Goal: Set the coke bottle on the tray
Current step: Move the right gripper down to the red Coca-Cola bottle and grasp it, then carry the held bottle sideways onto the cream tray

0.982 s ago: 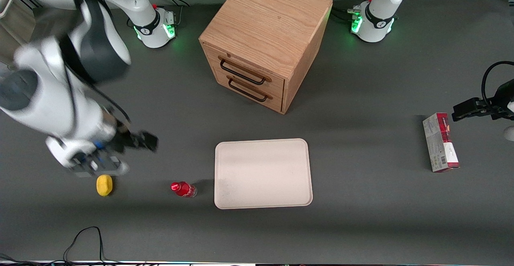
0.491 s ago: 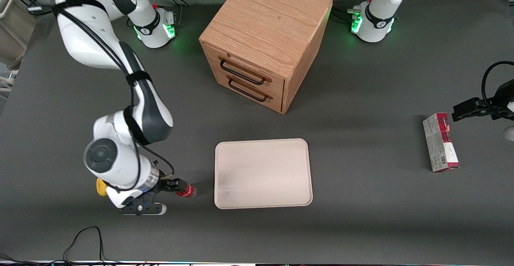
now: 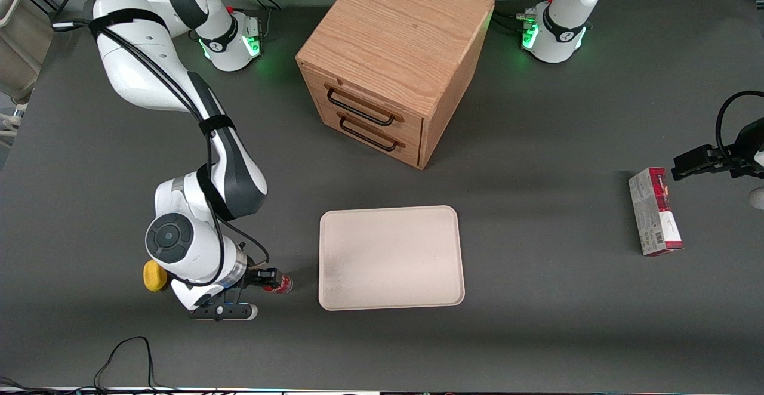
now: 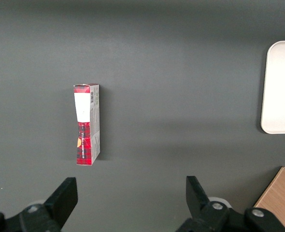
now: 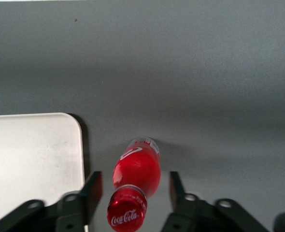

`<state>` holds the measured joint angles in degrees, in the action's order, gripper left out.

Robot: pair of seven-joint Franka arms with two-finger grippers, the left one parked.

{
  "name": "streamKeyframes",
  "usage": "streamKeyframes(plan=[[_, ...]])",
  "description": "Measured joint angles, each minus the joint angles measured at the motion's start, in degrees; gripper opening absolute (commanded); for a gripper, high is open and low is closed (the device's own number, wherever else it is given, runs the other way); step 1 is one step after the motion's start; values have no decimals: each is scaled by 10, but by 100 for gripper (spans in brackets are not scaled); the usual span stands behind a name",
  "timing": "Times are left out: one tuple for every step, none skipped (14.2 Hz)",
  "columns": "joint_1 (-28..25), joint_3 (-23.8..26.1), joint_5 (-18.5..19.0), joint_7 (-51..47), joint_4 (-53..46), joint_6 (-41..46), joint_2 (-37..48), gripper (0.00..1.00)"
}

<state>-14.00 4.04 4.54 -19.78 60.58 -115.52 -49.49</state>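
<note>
The coke bottle will next be grabbed by my right gripper at its neck, just below the red cap (image 5: 135,188), to be placed on the tray (image 5: 34,162).
The coke bottle (image 3: 282,284), small with red cap and red label, stands on the dark table beside the short edge of the cream tray (image 3: 391,258), toward the working arm's end. My right gripper (image 3: 268,279) is low at the bottle, open. In the right wrist view the bottle (image 5: 135,171) stands between the two black fingers (image 5: 93,188), with a gap on each side, cap toward the camera. The gripper (image 5: 134,186) straddles it without touching. The tray's rounded corner (image 5: 31,154) lies close beside the bottle. The tray's edge also shows in the left wrist view (image 4: 280,87).
A yellow lemon-like lump (image 3: 154,276) lies by the arm's wrist, farther from the tray than the bottle. A wooden drawer cabinet (image 3: 394,61) stands farther from the front camera than the tray. A red-and-grey carton (image 3: 655,211) lies toward the parked arm's end (image 4: 87,123).
The right arm swung down from above the yellow lump to the bottle. Its open fingers now stand on either side of the bottle, which has not moved.
</note>
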Motion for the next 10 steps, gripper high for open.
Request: streamKeyframes(plan=[[0,0,0,-1,1,0,0,47],[0,0,0,-2,2,1,0,38],[0,0,0,-3,3,3,-1,26],[0,0,0,-3,3,5,-1,16],[0,0,0,-3,3,7,-1,8],[0,1,0,-3,2,9,-1,5],[0,1,0,-3,2,10,-1,4],[0,0,0,-3,0,16,-1,4],[1,0,0,-3,-3,26,-1,4],[1,1,0,-3,-14,41,0,4]])
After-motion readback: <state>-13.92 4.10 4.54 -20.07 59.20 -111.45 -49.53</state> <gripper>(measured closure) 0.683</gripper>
